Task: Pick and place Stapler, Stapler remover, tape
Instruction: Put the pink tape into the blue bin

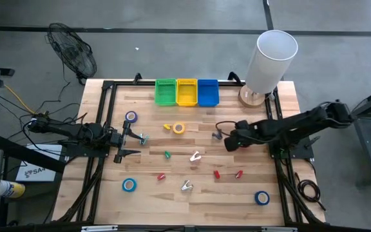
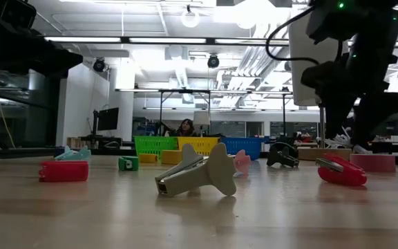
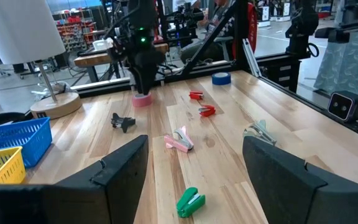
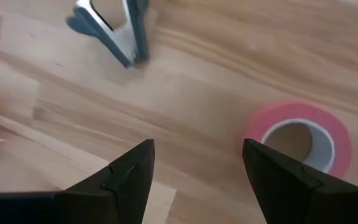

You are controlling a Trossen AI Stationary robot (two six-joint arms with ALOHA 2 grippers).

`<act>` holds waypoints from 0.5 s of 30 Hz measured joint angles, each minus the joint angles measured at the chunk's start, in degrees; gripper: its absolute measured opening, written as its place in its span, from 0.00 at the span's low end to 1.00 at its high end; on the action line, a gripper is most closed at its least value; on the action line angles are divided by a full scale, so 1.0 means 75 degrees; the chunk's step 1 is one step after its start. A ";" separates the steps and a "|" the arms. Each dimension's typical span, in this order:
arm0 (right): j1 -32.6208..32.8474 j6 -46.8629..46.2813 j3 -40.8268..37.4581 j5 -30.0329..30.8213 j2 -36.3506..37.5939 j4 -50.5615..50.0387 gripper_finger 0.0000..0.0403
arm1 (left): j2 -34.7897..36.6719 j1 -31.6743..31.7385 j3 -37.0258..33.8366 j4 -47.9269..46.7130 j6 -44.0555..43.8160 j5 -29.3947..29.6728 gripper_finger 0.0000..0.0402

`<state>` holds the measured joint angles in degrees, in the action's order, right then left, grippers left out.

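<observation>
Both fingers stand over wood, outside the tape's side [image 4: 257, 126], so my right gripper should lower about 4 cm and move about 3 cm toward the tape's hole, before it closes on the pink tape.
My right gripper [image 4: 197, 168] hangs open, low over the table right of centre [image 1: 229, 140]. A pink tape roll [image 4: 300, 140] lies flat just beyond one fingertip, untouched. A dark stapler remover [image 4: 114, 31] lies farther ahead. My left gripper [image 3: 194, 168] is open and level at the table's left [image 1: 129, 139], holding nothing. A green stapler [image 3: 190, 202] lies ahead of it. Purple [image 1: 131, 116], yellow [image 1: 179, 128] and two blue tape rolls [image 1: 129, 185] [image 1: 261, 197] lie flat on the wood.
Green [image 1: 165, 91], yellow [image 1: 187, 91] and blue [image 1: 208, 91] bins stand at the far edge, beside a white lamp [image 1: 269, 61]. Red staplers [image 1: 216, 173] [image 1: 161, 175] and pale stapler removers [image 1: 195, 156] [image 1: 186, 186] are scattered mid-table. A teal stapler [image 1: 143, 138] remover lies near my left gripper.
</observation>
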<state>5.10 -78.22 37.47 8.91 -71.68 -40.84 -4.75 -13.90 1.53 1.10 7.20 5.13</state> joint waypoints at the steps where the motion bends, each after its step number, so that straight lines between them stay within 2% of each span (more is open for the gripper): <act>1: 0.0000 -0.0002 0.0054 -0.0036 -0.0069 -0.0111 0.59 | 0.0002 -0.0001 -0.0002 -0.0002 0.0000 0.0000 0.64; 15: 0.0000 0.0001 0.0146 -0.0036 -0.0207 -0.0964 0.59 | -0.0001 0.0002 -0.0002 -0.0003 0.0000 0.0000 0.64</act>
<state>5.10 -78.21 38.57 8.64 -73.23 -48.07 -4.75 -13.89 1.52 1.08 7.20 5.13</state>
